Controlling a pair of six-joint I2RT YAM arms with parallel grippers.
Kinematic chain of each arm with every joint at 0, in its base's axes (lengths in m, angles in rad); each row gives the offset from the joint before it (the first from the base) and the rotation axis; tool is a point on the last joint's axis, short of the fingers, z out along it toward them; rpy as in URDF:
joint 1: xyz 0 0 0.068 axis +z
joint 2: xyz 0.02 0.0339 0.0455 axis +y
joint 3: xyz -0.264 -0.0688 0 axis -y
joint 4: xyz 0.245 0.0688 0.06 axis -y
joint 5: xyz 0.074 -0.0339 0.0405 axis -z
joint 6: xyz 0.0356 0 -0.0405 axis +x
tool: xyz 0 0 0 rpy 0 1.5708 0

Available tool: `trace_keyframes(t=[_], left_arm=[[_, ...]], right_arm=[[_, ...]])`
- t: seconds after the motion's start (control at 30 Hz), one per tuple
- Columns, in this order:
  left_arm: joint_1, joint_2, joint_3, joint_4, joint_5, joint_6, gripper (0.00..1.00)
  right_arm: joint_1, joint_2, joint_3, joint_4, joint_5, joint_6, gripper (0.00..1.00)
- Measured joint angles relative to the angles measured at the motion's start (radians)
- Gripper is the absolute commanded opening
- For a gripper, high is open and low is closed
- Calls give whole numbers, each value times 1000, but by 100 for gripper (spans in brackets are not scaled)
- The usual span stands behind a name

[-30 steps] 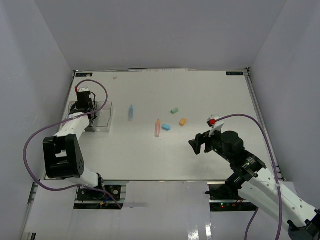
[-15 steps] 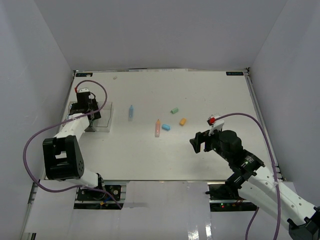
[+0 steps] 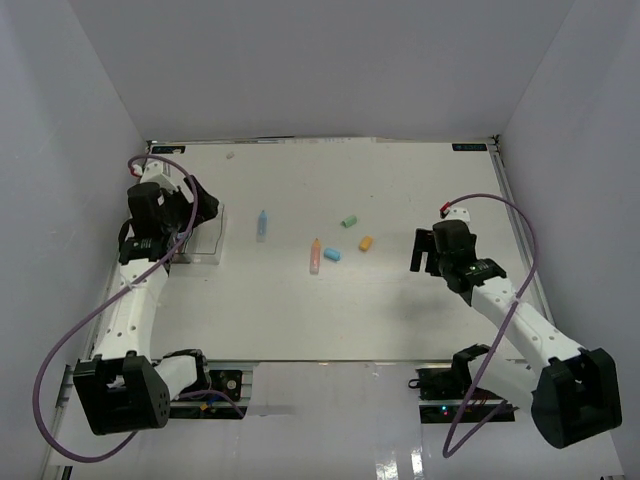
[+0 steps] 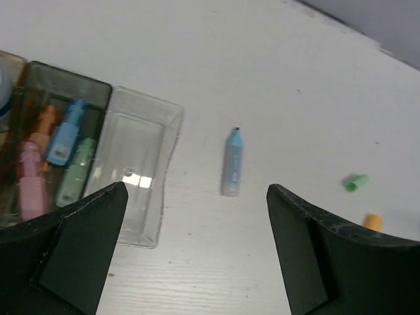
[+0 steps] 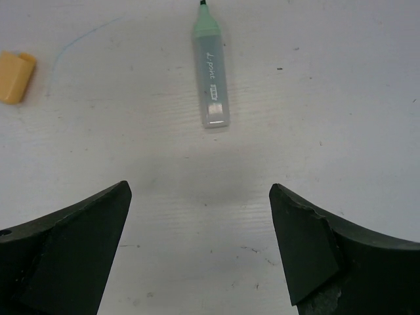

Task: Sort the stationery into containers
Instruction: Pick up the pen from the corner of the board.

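Observation:
The right gripper grabs the mint marker by its clear butt end (image 5: 214, 113) next, so the mint marker's green tip (image 5: 206, 23) stays free for a cap before sorting.
The left wrist view shows a dark grey bin (image 4: 39, 85) holding orange, blue (image 4: 64, 141), pink and green markers. An empty clear bin (image 4: 139, 157) stands right of it. A blue marker (image 4: 231, 164) lies on the table beyond my open left gripper (image 4: 197, 189). From above, my left gripper (image 3: 198, 203) hangs over the bins (image 3: 206, 236). The blue marker (image 3: 262, 224), pink marker (image 3: 315, 256), blue cap (image 3: 332, 254), green cap (image 3: 349, 221) and orange cap (image 3: 366, 242) lie mid-table. My right gripper (image 5: 200, 189) is open and empty, just short of a mint marker (image 5: 210, 72).
A third container shows only as a sliver at the left edge of the left wrist view. White walls close in the table (image 3: 400, 180) on three sides. An orange cap (image 5: 16, 69) lies left of the mint marker. Purple cables loop off both arms.
My left gripper has opened wide and lifted back from the bins. The right arm has swung right and farther from me, its gripper still open.

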Motion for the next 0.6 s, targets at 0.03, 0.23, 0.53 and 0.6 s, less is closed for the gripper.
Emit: trace_keyframes(t=[0.03,0.23,0.53,0.6], left_arm=[[-3,-16,-10,11,40,-14,98],[-98,-31,-85,40,181,-35,98],[-217,-75,-237,73,215,0,98],[-225,-76,-252,80,211,6,98]], right_arm=[[-28,32,7,3,-10,0,94],[-117,201,37,54,-93,-12,92],[-194,385,74,169,-185,-95,74],[-204,419,80,188,-203,-113,73]])
